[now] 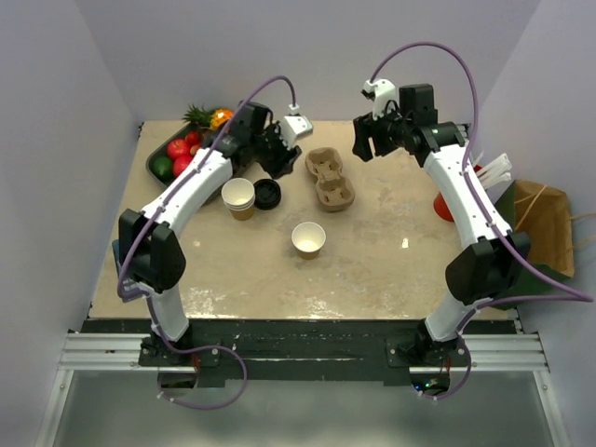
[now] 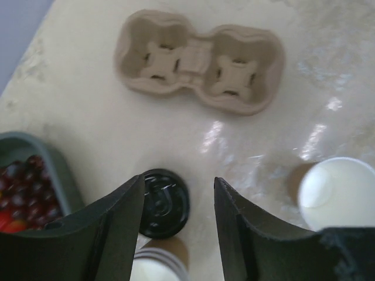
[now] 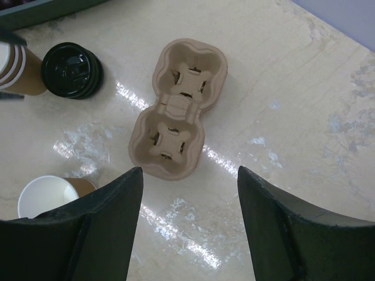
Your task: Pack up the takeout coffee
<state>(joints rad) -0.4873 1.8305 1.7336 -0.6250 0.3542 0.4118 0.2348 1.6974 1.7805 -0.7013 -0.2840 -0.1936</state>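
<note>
My left gripper reaches the top black lid next and grabs it by its rim (image 1: pixel 268 206) (image 2: pixel 186 203), leaving the lid's opposite edge free for my right gripper.
Two open kraft paper cups stand on the table without lids: a nested stack (image 1: pixel 239 197) and a single cup (image 1: pixel 308 238). A stack of black lids (image 1: pixel 267 193) lies beside the nested cups. My left gripper (image 1: pixel 275 154) is open and empty, hovering above the lids (image 2: pixel 166 203), with the nested cups (image 2: pixel 155 269) below and the single cup (image 2: pixel 340 193) to the right. My right gripper (image 1: pixel 368 140) is open and empty, above the table beyond the pulp carrier (image 1: pixel 330 179). The right wrist view shows the carrier (image 3: pixel 179 108), lids (image 3: pixel 71 70), nested cups (image 3: pixel 17 70) and single cup (image 3: pixel 47 196).
A dark tray of fruit (image 1: pixel 182 154) sits at the back left, and its corner shows in the left wrist view (image 2: pixel 29 187). A red cup of white straws (image 1: pixel 447 203) stands at the right edge. A brown paper bag (image 1: pixel 540 228) stands off the table's right side.
</note>
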